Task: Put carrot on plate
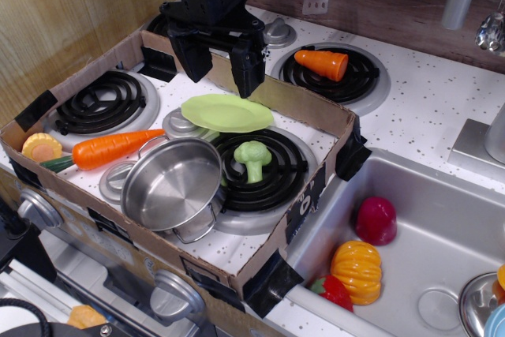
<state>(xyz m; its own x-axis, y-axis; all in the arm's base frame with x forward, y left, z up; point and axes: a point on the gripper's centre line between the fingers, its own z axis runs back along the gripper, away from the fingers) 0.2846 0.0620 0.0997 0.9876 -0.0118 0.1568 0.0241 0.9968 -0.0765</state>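
My gripper grabs the long orange carrot by its thick end (88, 153) next. Then the carrot goes on the plate (226, 112).
The carrot (110, 148) is long, orange, with a dark green stem end pointing left. It lies on the toy stove between the left burner and the steel pot. The lime-green plate (226, 112) sits tilted in the middle of the stove, just right of the carrot's tip. My black gripper (220, 71) hangs above the plate's far edge with its two fingers apart and nothing between them.
A steel pot (173, 185) stands in front of the plate. A green broccoli (252, 159) sits on the front right burner. A stubby orange cone (323, 63) lies on the back right burner. A cardboard wall (308, 108) rings the stove. The sink (442, 234) at right holds toy vegetables.
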